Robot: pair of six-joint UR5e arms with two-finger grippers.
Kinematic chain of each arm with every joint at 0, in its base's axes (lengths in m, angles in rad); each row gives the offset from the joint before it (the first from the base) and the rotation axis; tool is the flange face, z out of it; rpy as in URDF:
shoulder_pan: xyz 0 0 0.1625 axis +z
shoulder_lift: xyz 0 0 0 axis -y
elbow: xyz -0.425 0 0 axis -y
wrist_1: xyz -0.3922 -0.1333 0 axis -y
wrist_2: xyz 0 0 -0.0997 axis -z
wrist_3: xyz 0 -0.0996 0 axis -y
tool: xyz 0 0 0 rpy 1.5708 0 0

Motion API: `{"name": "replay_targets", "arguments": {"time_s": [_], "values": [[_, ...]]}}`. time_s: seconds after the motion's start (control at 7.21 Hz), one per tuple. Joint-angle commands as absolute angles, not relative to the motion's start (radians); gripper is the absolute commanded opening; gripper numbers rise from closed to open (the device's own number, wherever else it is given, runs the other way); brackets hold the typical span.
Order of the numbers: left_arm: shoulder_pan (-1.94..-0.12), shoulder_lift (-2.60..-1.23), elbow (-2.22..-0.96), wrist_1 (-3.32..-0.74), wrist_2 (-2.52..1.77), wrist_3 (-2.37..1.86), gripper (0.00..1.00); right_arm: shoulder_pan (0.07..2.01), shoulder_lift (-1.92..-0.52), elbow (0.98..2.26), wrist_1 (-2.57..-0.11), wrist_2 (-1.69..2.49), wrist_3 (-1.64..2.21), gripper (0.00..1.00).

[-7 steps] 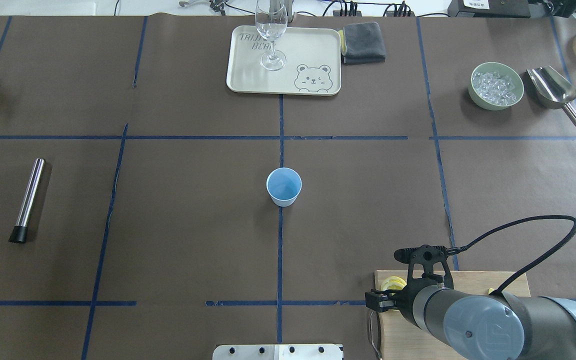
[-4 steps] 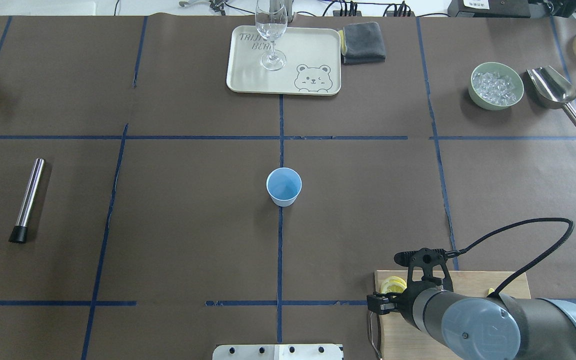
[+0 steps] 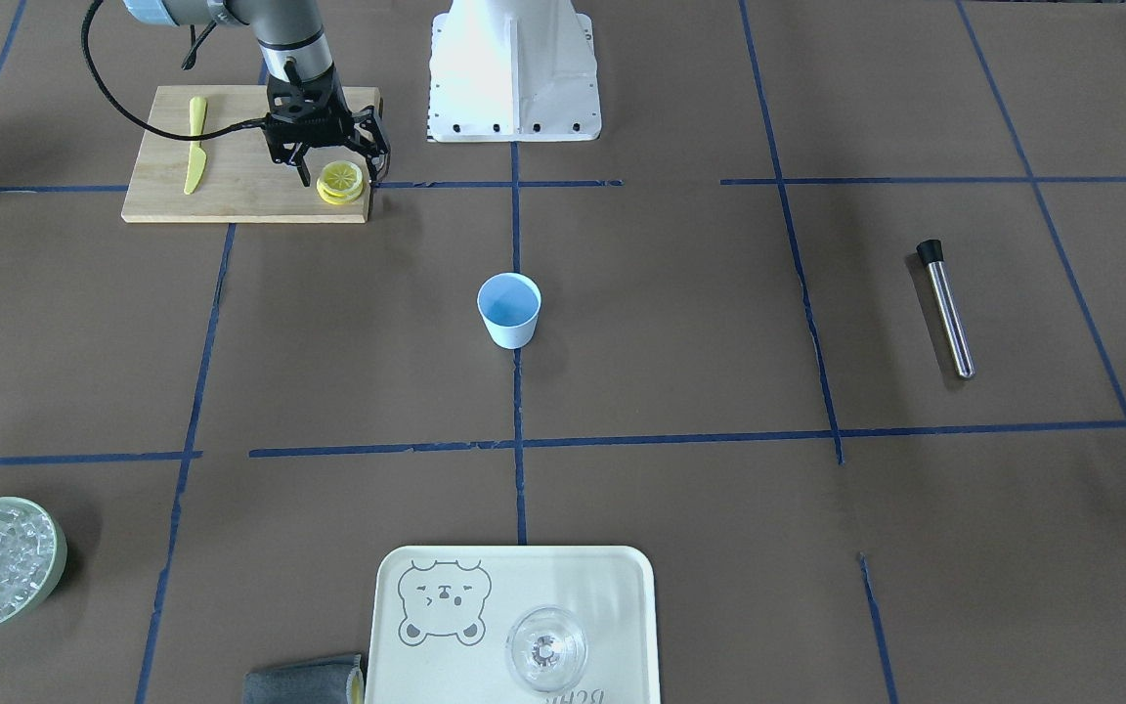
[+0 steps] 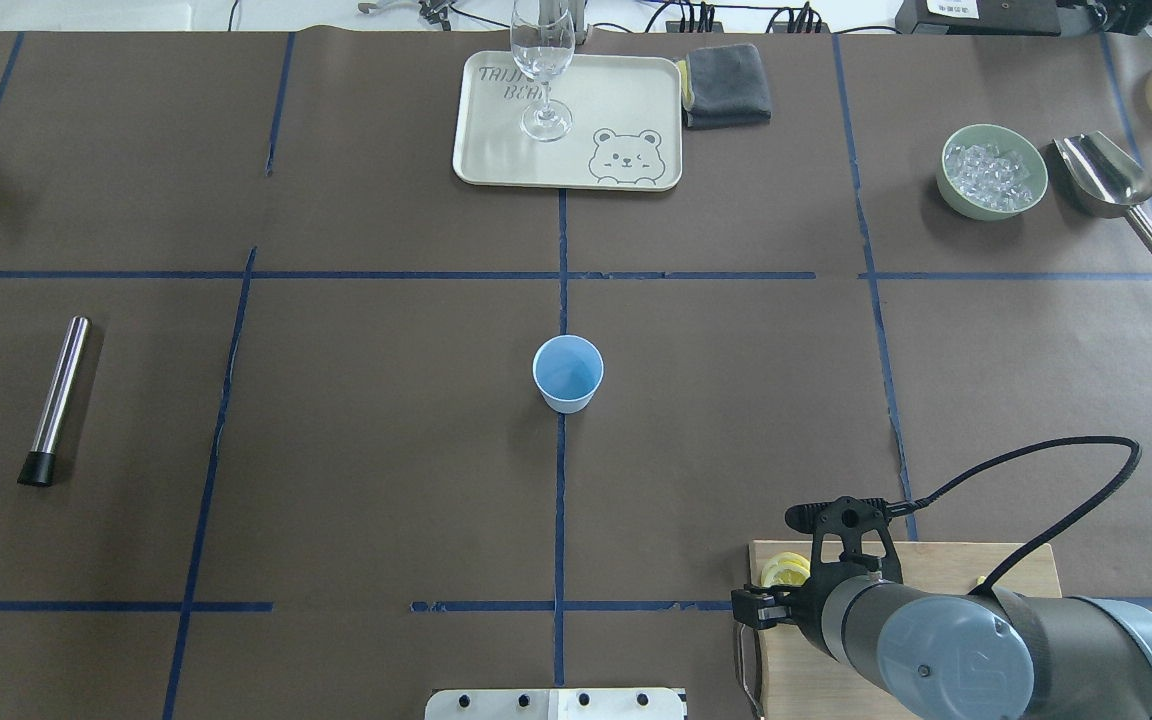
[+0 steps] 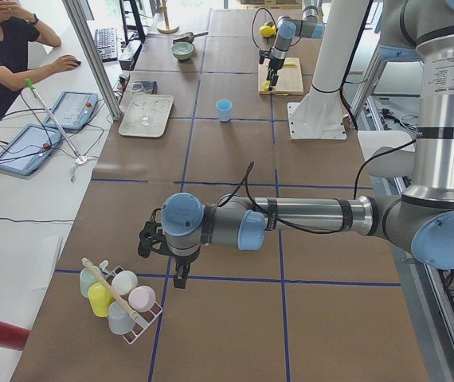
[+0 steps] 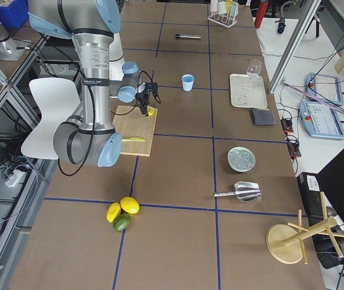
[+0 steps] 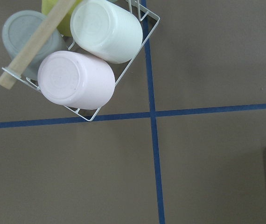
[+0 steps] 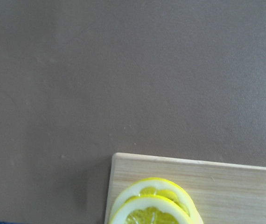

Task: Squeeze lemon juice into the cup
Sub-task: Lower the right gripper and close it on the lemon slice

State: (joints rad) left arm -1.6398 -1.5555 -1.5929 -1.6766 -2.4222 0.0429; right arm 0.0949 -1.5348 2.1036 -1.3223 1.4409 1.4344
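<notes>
Next, my right gripper takes hold of the lemon slice by its rind edges to squeeze juice into the cup (image 3: 508, 307).
The light-blue cup (image 4: 568, 373) stands upright at the table's middle, also in the front view (image 3: 508, 309). A stack of lemon slices (image 3: 340, 182) lies on the corner of the wooden cutting board (image 3: 231, 191), partly visible in the overhead view (image 4: 784, 571) and the right wrist view (image 8: 154, 205). My right gripper (image 3: 339, 168) is open and hangs just above the slices, a finger on either side. My left gripper (image 5: 163, 259) hovers far off by a wire rack of cups (image 7: 84, 56); it is open.
A yellow knife (image 3: 195, 144) lies on the board. A tray (image 4: 616, 100) with a wine glass (image 4: 542, 60), a grey cloth (image 4: 728, 86), a bowl of ice (image 4: 993, 171) and a metal scoop (image 4: 1111, 190) are at the far side. A steel rod (image 4: 56, 400) lies left.
My right arm has shifted slightly and its cable loop has sunk a little. The gripper stays over the lemon slices. The cup has not moved.
</notes>
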Motion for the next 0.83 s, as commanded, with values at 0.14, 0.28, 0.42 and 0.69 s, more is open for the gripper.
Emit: {"name": "replay_targets", "arguments": {"time_s": [0.14,0.28,0.42,0.69], "values": [[-1.64,-1.555,-1.594,-1.677,-2.424,0.043,1.0,0.12,-1.532,2.092,-1.345,1.448,1.424,1.0],[-1.64,-1.555,-1.595,-1.677,-2.422,0.041,1.0,0.121,-1.532,2.094,-1.35,1.448,1.424,1.0],[-1.64,-1.555,-1.592,-1.677,-2.424,0.041,1.0,0.121,-1.531,2.095,-1.35,1.45,1.424,1.0],[-1.64,-1.555,-1.591,-1.677,-2.422,0.043,1.0,0.117,-1.508,2.094,-1.351,1.45,1.424,1.0]]}}
